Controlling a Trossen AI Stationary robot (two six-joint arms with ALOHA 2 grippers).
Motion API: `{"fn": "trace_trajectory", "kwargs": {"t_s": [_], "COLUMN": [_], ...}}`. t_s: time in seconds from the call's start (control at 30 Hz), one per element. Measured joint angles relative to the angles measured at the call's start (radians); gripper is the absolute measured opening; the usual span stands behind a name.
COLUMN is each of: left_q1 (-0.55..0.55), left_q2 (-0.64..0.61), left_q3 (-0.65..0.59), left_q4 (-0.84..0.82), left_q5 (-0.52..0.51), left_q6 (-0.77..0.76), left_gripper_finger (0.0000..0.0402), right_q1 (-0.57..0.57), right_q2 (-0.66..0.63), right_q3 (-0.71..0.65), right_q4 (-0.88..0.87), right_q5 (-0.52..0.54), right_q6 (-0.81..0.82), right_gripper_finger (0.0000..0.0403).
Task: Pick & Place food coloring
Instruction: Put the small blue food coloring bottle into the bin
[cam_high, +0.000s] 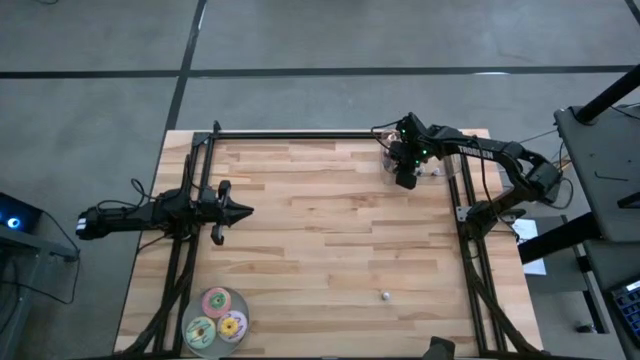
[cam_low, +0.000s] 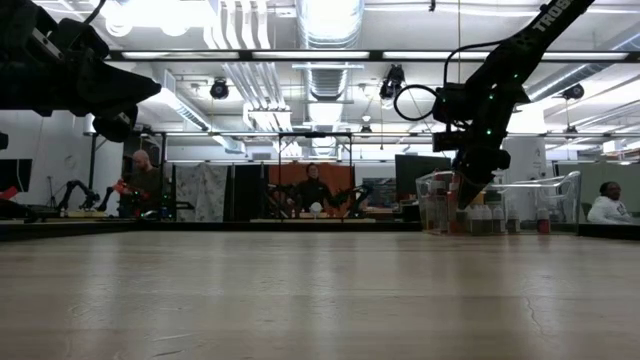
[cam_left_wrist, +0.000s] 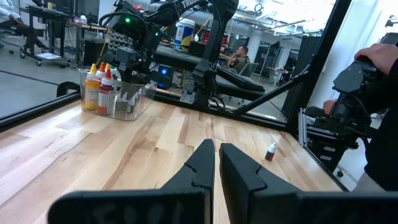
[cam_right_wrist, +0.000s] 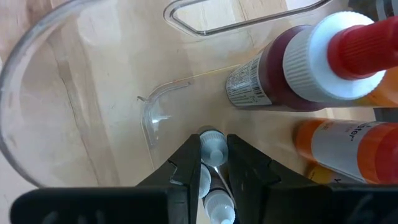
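Note:
The small pale-capped bottle (cam_right_wrist: 214, 144) sits inside the clear container's rim beside other caps and would rest there, so it is time to open my right gripper now.
A clear plastic container (cam_high: 425, 165) stands at the table's far right and holds several food coloring bottles: a red one (cam_right_wrist: 292, 71), orange ones (cam_right_wrist: 348, 146) and yellow ones (cam_left_wrist: 92, 87). My right gripper (cam_right_wrist: 213, 163) reaches steeply down into the container and is shut on a small pale-capped bottle (cam_right_wrist: 212, 147). One more tiny bottle (cam_high: 385, 295) stands upright alone on the table near the front. My left gripper (cam_left_wrist: 215, 163) hovers level over the table's left side, shut and holding nothing. My right gripper pinches the small bottle at its pale cap end (cam_right_wrist: 213, 142) between its two fingers. The fingers come from above, slanting steeply down inside the clear container. The fingers hide the bottle's body, so I cannot tell whether it still rests on the container's floor.
Three flat round discs, pink, green and yellow (cam_high: 216, 320), lie at the table's near left corner. Black frame rails (cam_high: 300, 134) run along the far edge and both sides. People sit in the room beyond the table (cam_low: 312, 188).

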Motion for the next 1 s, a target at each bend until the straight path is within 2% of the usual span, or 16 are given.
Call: {"fn": "trace_trajectory", "kwargs": {"t_s": [0.43,1.0], "left_q1": [0.0,0.0], "left_q2": [0.0,0.0], "left_q3": [0.0,0.0], "left_q4": [0.0,0.0], "left_q5": [0.0,0.0], "left_q6": [0.0,0.0], "left_gripper_finger": [0.0,0.0], "right_q1": [0.0,0.0], "right_q2": [0.0,0.0], "right_q3": [0.0,-0.003], "right_q4": [0.0,0.0], "right_q5": [0.0,-0.002], "right_q6": [0.0,0.0], "right_gripper_finger": [0.0062,0.0105]}}
